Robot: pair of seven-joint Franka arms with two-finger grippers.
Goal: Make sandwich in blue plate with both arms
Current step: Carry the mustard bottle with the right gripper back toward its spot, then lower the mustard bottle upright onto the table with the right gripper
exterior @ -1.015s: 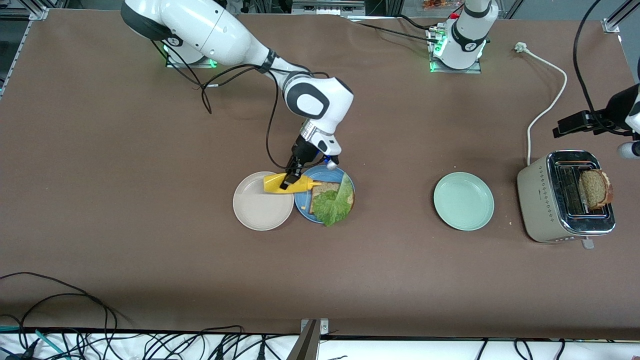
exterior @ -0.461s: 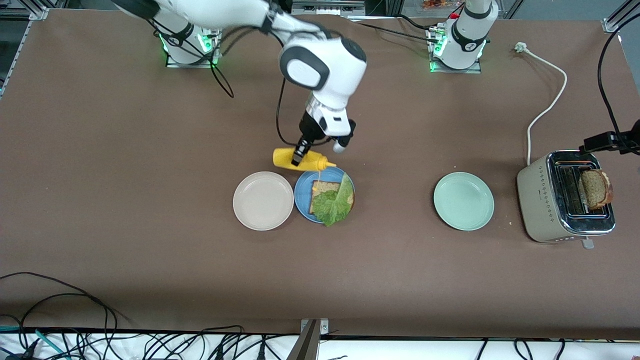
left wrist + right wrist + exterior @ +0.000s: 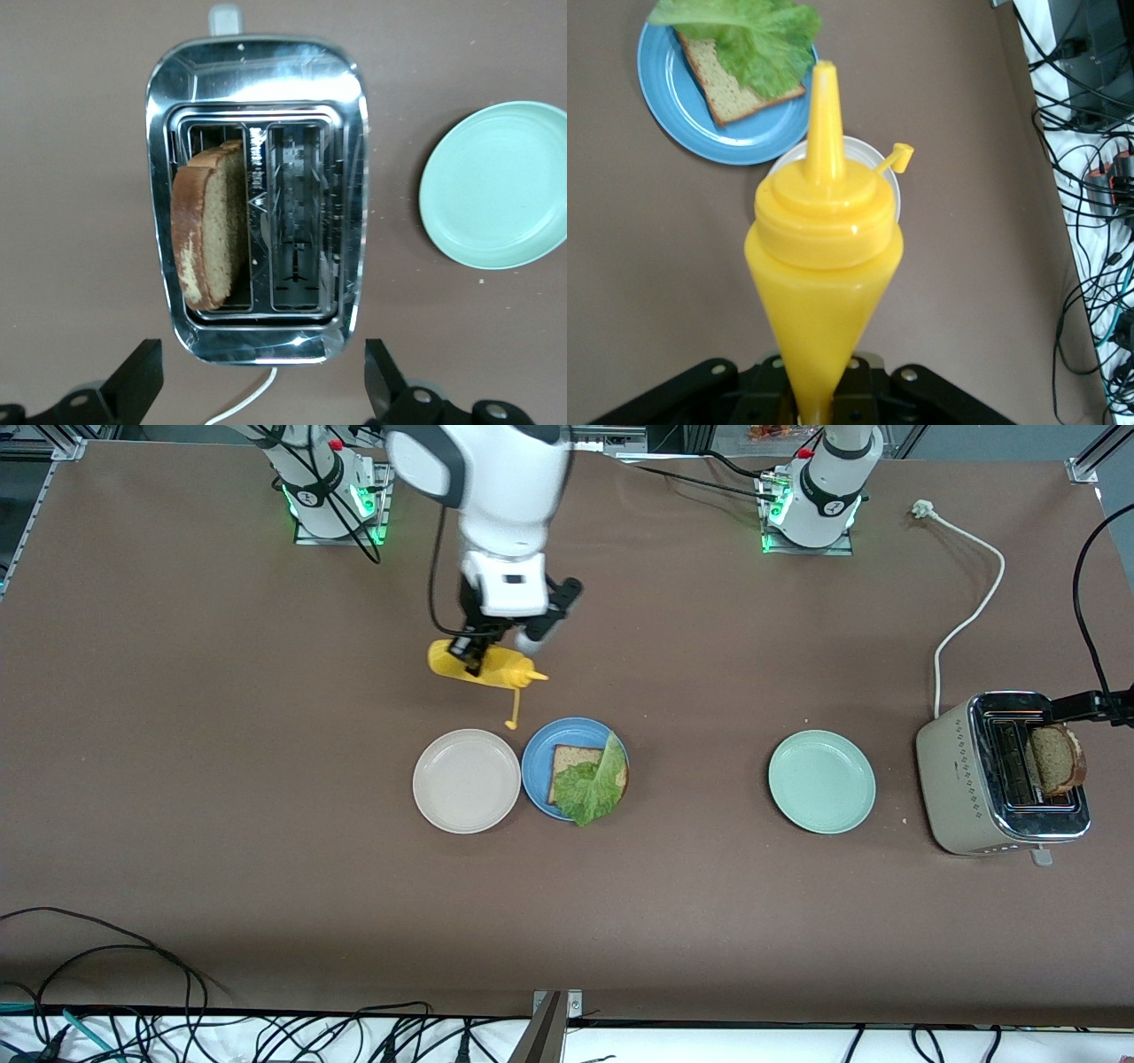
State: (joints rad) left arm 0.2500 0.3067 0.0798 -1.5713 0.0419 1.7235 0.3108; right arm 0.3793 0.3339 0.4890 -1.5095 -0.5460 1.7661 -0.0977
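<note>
The toaster slot closes around the lower part of the bread slice, so my left gripper should grab the slice by its exposed upper part (image 3: 1061, 758) next.
The blue plate (image 3: 534, 769) holds one brown bread slice (image 3: 570, 760) with a green lettuce leaf (image 3: 592, 788) on top; they also show in the right wrist view, the plate (image 3: 678, 102) and the lettuce (image 3: 749, 35). My right gripper (image 3: 469, 657) is shut on a yellow squeeze bottle (image 3: 485, 665), held on its side in the air over bare table, its cap dangling. In the right wrist view the bottle (image 3: 824, 266) fills the middle. My left gripper (image 3: 261, 390) is open over the toaster (image 3: 257, 204), where a second bread slice (image 3: 208, 226) stands in one slot.
A cream-white plate (image 3: 466, 780) touches the blue plate toward the right arm's end. A mint-green plate (image 3: 821, 781) lies between the blue plate and the toaster (image 3: 974, 779). The toaster's white cord (image 3: 966, 615) runs toward the left arm's base. Cables hang along the table's near edge.
My right gripper has lifted the yellow bottle off the plates and carried it toward the right arm's base. My left gripper has moved in over the toaster.
</note>
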